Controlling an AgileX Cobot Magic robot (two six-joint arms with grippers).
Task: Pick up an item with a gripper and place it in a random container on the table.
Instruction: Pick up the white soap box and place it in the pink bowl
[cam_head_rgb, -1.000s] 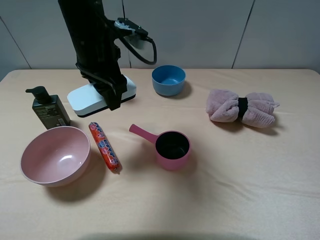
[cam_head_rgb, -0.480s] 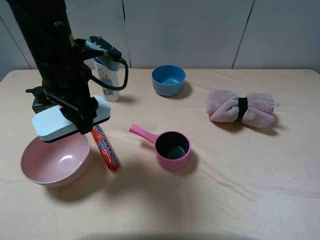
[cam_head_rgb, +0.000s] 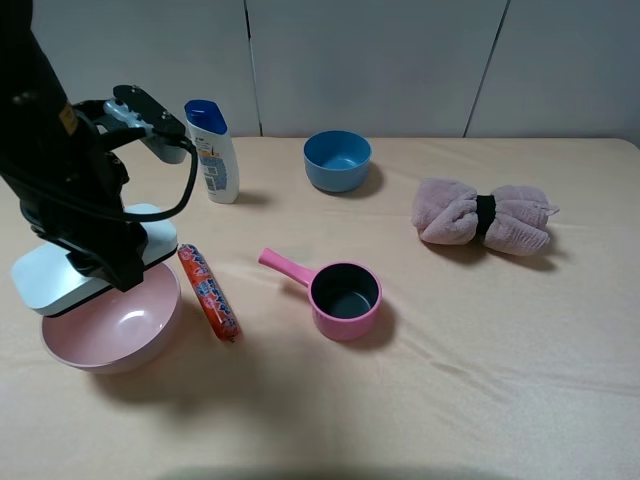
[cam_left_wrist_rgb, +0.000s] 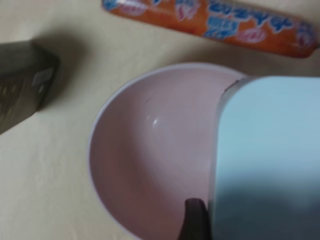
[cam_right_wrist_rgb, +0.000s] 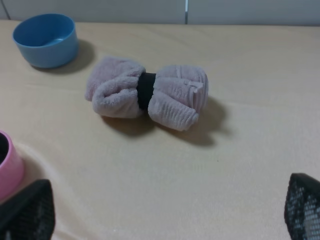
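Note:
The white case's bottom edge is above the pale-pink bowl's rim (cam_head_rgb: 172, 300) (cam_left_wrist_rgb: 96, 120), so my left gripper should lower the case farther in before it lets go of the case.
My left gripper (cam_head_rgb: 106, 264) is shut on the white case (cam_head_rgb: 48, 276), holding it flat just above the far rim of the pale-pink bowl (cam_head_rgb: 128, 325) at the table's front left. In the left wrist view the case (cam_left_wrist_rgb: 270, 160) overhangs the bowl (cam_left_wrist_rgb: 145, 165), with one dark finger (cam_left_wrist_rgb: 196, 220) against its edge. My right gripper (cam_right_wrist_rgb: 165, 220) is open and empty, with its fingertips (cam_right_wrist_rgb: 30, 212) wide apart high over the beige table (cam_head_rgb: 480, 340). It is out of the exterior high view.
A red sausage tube (cam_head_rgb: 208, 292) lies right of the bowl. A pink saucepan (cam_head_rgb: 345, 295) stands mid-table, a blue bowl (cam_head_rgb: 337, 160) and a white shampoo bottle (cam_head_rgb: 212, 152) at the back, and a rolled pink towel (cam_head_rgb: 483, 217) at the right. A dark bottle (cam_left_wrist_rgb: 20, 85) stands beside the bowl.
My left gripper has carried the white case from the back of the table leftward and forward, and now holds it over the pink bowl. The shampoo bottle has come into view.

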